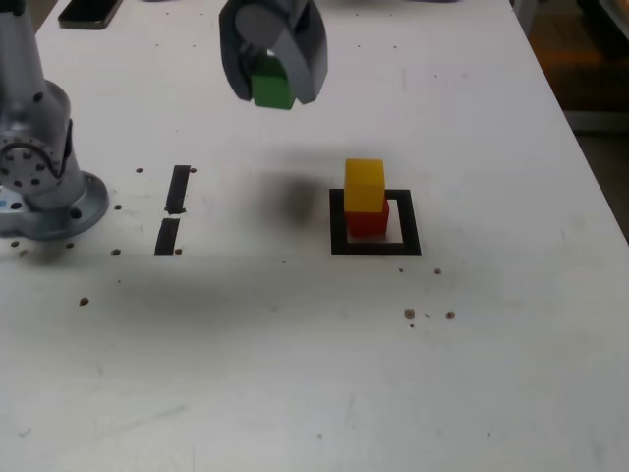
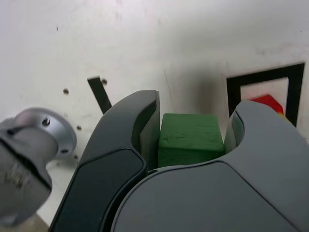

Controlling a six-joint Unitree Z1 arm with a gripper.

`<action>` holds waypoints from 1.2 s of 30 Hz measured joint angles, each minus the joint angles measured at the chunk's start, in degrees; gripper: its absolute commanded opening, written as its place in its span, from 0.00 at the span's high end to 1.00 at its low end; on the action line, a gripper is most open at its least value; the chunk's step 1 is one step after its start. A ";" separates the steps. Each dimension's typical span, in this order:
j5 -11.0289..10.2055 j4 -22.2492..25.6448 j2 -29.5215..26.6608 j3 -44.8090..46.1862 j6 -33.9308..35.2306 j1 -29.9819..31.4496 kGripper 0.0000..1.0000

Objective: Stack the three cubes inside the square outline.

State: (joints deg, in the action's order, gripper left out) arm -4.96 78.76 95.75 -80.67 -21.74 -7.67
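Note:
I should move the green cube toward the yellow cube before I release it. The green cube [image 1: 272, 88] is high and well to the side of the yellow cube.
My gripper [image 1: 274, 84] hangs high above the table, shut on the green cube [image 1: 272, 88]. The wrist view shows the green cube [image 2: 190, 139] pinched between the two dark fingers [image 2: 145, 123]. The yellow cube [image 1: 365, 184] sits on top of the red cube [image 1: 370, 220], and that pair stands inside the square outline [image 1: 374, 248] of black tape. The gripper is up and toward the exterior view's left of this stack. In the wrist view a corner of the red cube [image 2: 267, 101] shows inside the square outline [image 2: 233, 92].
The arm's grey base [image 1: 44, 187] is bolted at the exterior view's left edge. Two short black tape strips [image 1: 173, 208] lie between the base and the outline. Small dark specks [image 1: 410, 314] dot the white table. A dark object [image 1: 88, 12] lies at the far edge.

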 measured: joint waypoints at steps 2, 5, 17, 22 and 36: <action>1.07 3.82 0.14 -3.65 2.17 1.96 1.00; 3.05 6.12 0.88 -9.14 5.47 4.35 1.00; 5.68 4.99 6.89 -12.47 16.20 10.46 1.00; 5.72 2.80 7.96 -10.43 17.26 10.48 1.00; 6.04 -2.81 10.18 -9.86 17.95 10.79 1.00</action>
State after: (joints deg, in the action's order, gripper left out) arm 1.08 75.95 105.93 -90.53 -3.79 3.12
